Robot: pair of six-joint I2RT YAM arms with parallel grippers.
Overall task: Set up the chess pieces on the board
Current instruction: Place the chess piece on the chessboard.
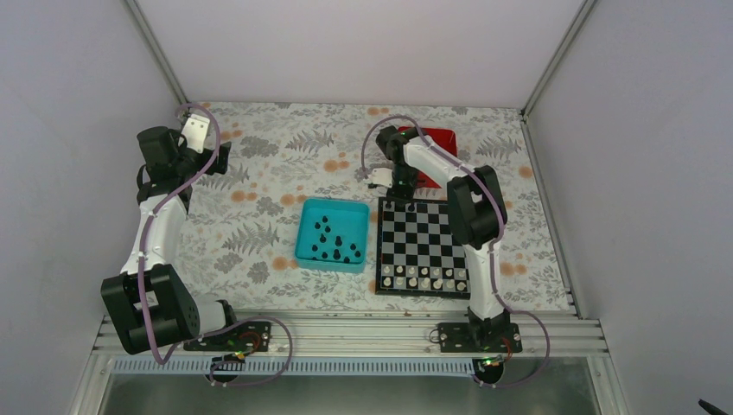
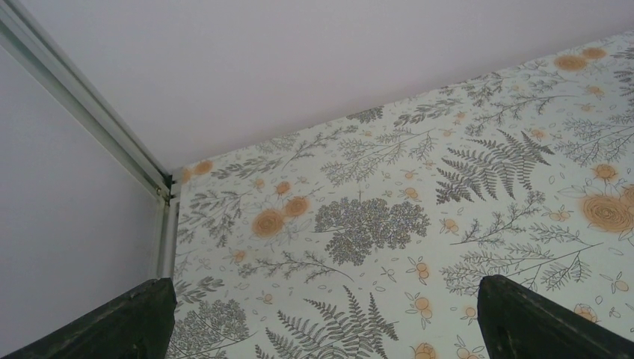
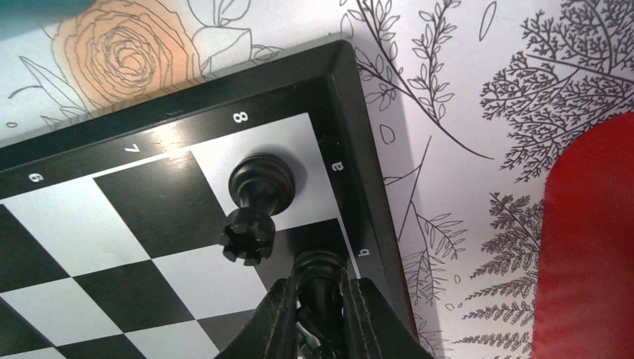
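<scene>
The chess piece's base is at the dark square beside the b mark, close to the border. The piece would land upright, so it is time for my right gripper to release it now.
The checkered board (image 1: 423, 249) lies right of centre; its corner (image 3: 351, 112) fills the right wrist view. A black rook (image 3: 258, 191) stands on the corner square by the 8 and a marks. My right gripper (image 3: 320, 293) is shut on a second black chess piece (image 3: 321, 277), base at the dark square beside the b mark; in the top view it (image 1: 402, 194) hangs over the board's far left corner. Several black pieces (image 1: 333, 242) lie in the teal tray (image 1: 304, 246). My left gripper (image 2: 321, 318) is open and empty over bare tablecloth, far left (image 1: 203, 138).
Pale pieces (image 1: 423, 278) line the board's near rows. A red tray (image 1: 436, 138) sits behind the board and shows at the right edge of the right wrist view (image 3: 591, 247). Walls and metal rails close in the table's back and sides.
</scene>
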